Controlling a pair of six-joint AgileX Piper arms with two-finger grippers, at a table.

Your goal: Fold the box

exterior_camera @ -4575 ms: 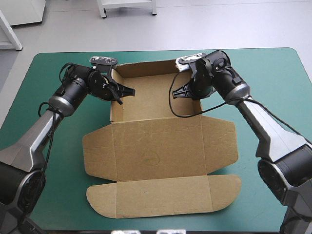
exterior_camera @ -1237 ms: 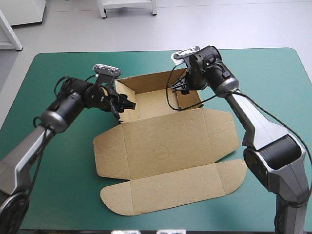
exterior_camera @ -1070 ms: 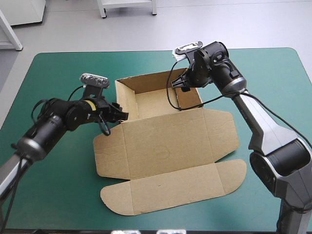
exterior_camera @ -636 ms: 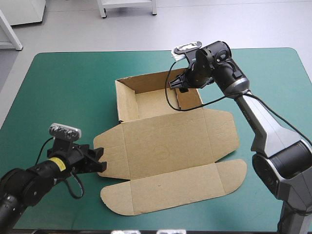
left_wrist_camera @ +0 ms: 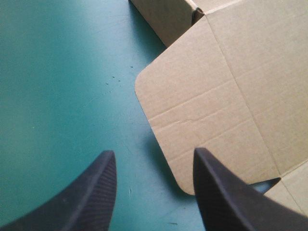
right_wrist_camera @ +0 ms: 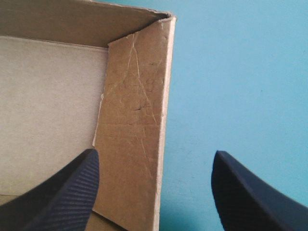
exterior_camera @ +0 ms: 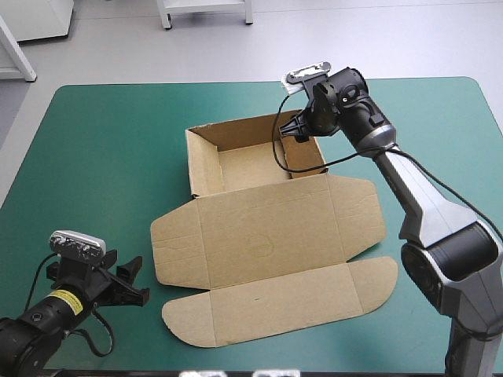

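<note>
The robot's right gripper should next take hold of the box by its side's top edge [right_wrist_camera: 164, 106], so that it can move the box to the right side of the table.
The brown box [exterior_camera: 259, 228] lies mid-table. Its tray at the back has its walls raised; the lid and its flaps lie flat toward the front. My right gripper [exterior_camera: 297, 129] hovers open over the far end of the tray's right wall. In the right wrist view that wall [right_wrist_camera: 134, 120] stands between the spread fingers [right_wrist_camera: 72, 192] of the right gripper [right_wrist_camera: 155, 155], untouched. My left gripper [exterior_camera: 137, 281] is open near the table's front left corner, holding nothing. In the left wrist view the left gripper [left_wrist_camera: 154, 153] points at the lid's rounded left flap [left_wrist_camera: 202, 110].
The teal-green cover [exterior_camera: 102, 157] shows on both sides of the box and behind it. The table's front edge lies close beneath my left arm. The lid's front flap [exterior_camera: 283, 306] reaches near that front edge.
My left arm has pulled away from the tray's left wall and swung back to the front left corner. The right gripper has stayed by the right wall. The box has shifted and turned slightly.
</note>
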